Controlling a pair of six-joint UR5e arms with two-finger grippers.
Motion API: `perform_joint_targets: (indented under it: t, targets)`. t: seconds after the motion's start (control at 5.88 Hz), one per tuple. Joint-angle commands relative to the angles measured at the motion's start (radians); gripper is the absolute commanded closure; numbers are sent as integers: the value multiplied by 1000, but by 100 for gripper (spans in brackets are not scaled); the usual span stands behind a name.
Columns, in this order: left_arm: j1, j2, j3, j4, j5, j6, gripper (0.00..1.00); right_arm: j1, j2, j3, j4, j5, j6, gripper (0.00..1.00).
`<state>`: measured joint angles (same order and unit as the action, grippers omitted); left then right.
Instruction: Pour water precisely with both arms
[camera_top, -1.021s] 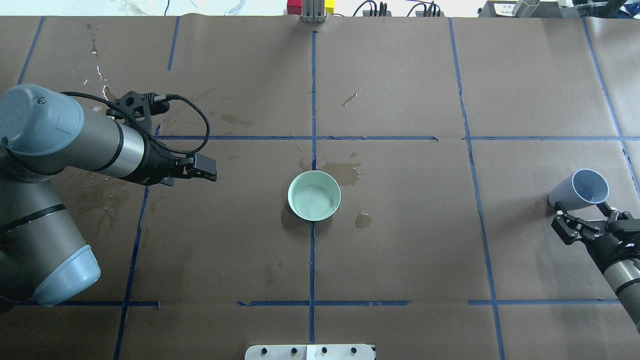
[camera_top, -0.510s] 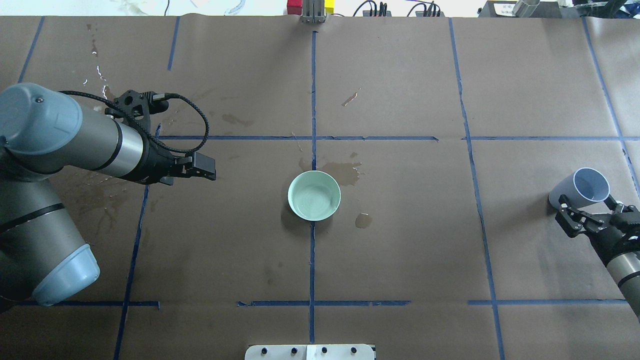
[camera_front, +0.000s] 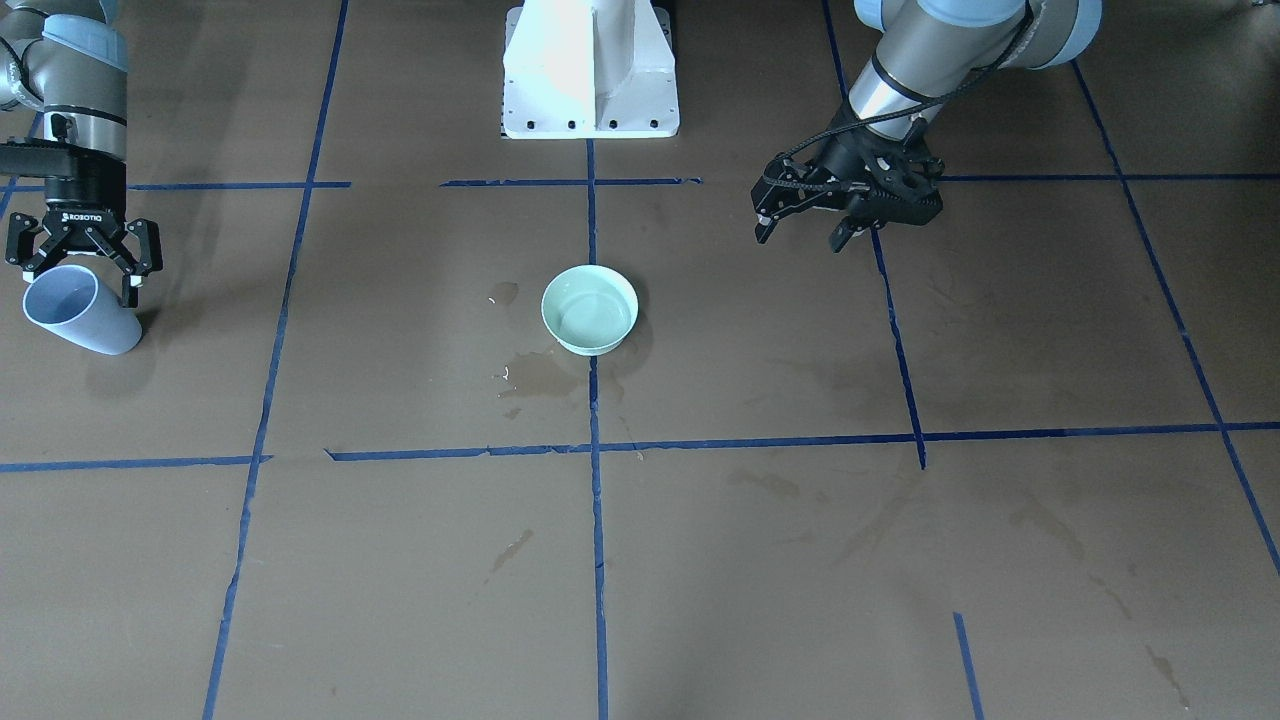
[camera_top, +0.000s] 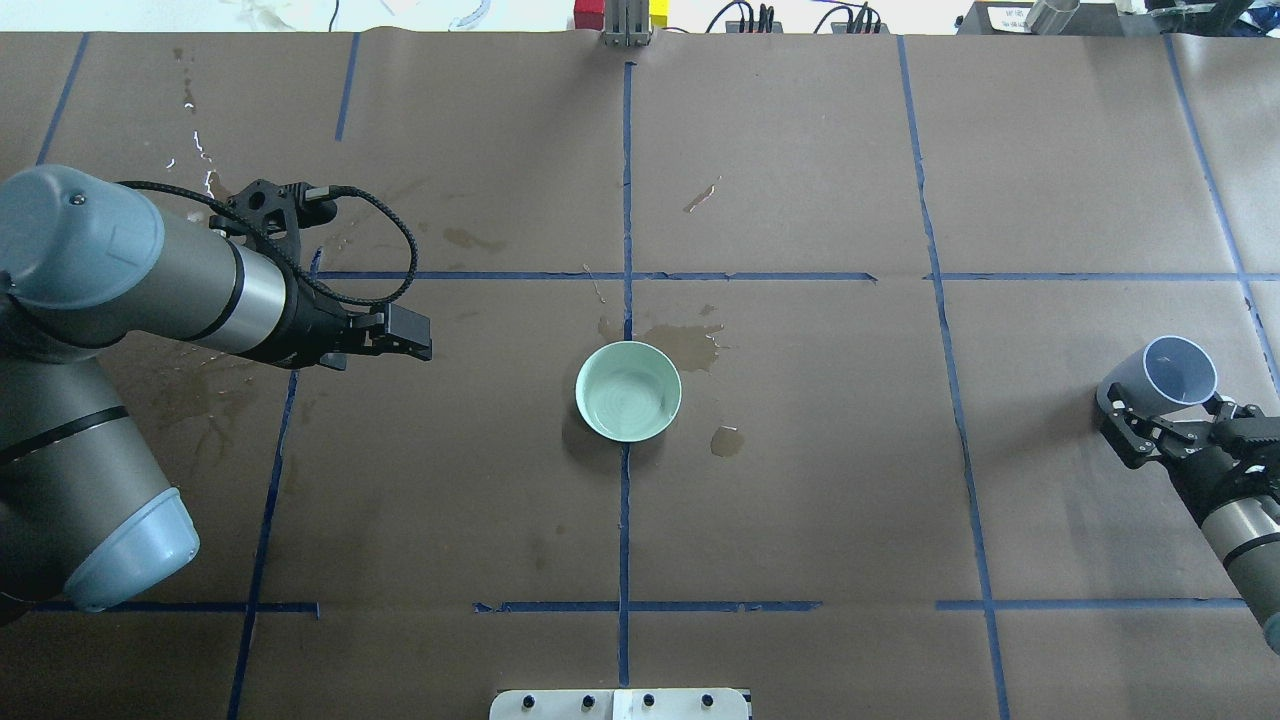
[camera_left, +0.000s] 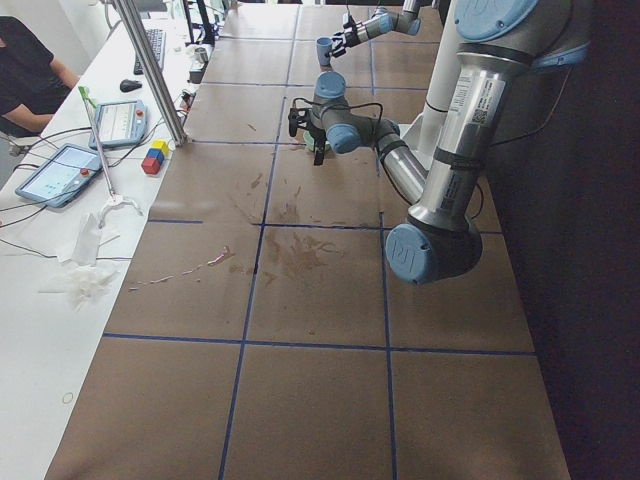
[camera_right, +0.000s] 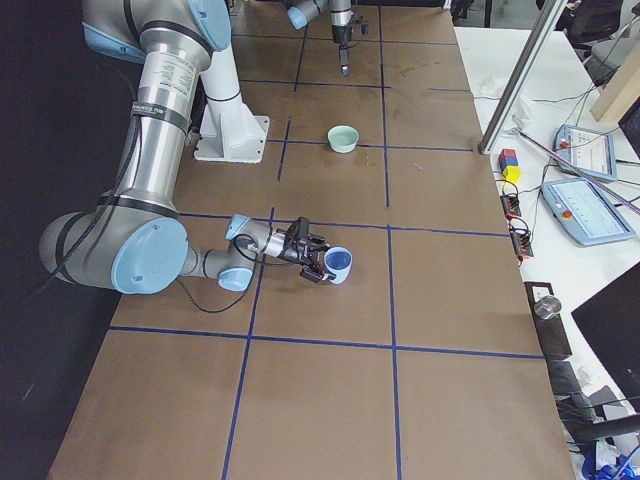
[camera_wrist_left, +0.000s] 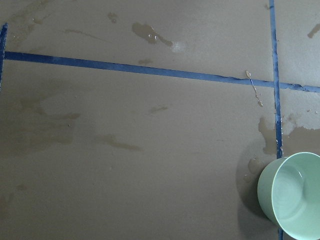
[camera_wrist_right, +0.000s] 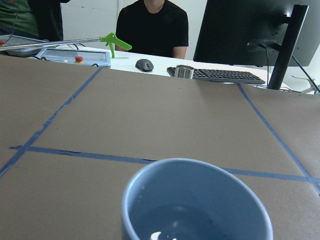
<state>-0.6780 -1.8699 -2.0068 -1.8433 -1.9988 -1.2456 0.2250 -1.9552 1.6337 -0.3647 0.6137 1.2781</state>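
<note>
I should grab the blue cup around its body (camera_front: 94, 319) with my right gripper next, so it can pour water precisely into the pale green bowl (camera_front: 589, 310).
A pale green bowl (camera_top: 582, 392) stands at the table's middle with a shallow pool of water (camera_top: 630, 398) in it; it also shows in the left wrist view (camera_wrist_left: 265, 192). A blue cup (camera_top: 1178, 372) stands upright at the right edge with a little water (camera_wrist_right: 175, 224) in its bottom. My right gripper (camera_top: 1168, 418) is open, its fingers on either side of the cup (camera_front: 78, 308) without closing on it. My left gripper (camera_top: 418, 340) is open and empty, held above the table well left of the bowl.
Wet stains and small puddles (camera_top: 690, 345) mark the brown paper around the bowl and under my left arm. The white pedestal (camera_front: 590, 70) stands at the robot's side. Operators' desks with tablets and a keyboard (camera_wrist_right: 215, 75) lie beyond the far edge.
My right gripper has moved forward so that its open fingers now flank the cup. My left arm has barely moved.
</note>
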Motion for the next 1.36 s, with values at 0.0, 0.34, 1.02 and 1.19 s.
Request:
perform_joint_targets:
  t: [0.0,0.34,1.02,1.19]
  targets:
    - [-2,0,0,1,0,2,1,22,1,-2,0,27,-2,2]
    - [-2,0,0,1,0,0,1,34,16,-6,0,27,-17,2]
    - [-6,0,0,1,-2,2,1,65,67,-49,1,29,-37,6]
    - [-6,0,0,1,-2,2,1,66,65,-49,36,31,-45,40]
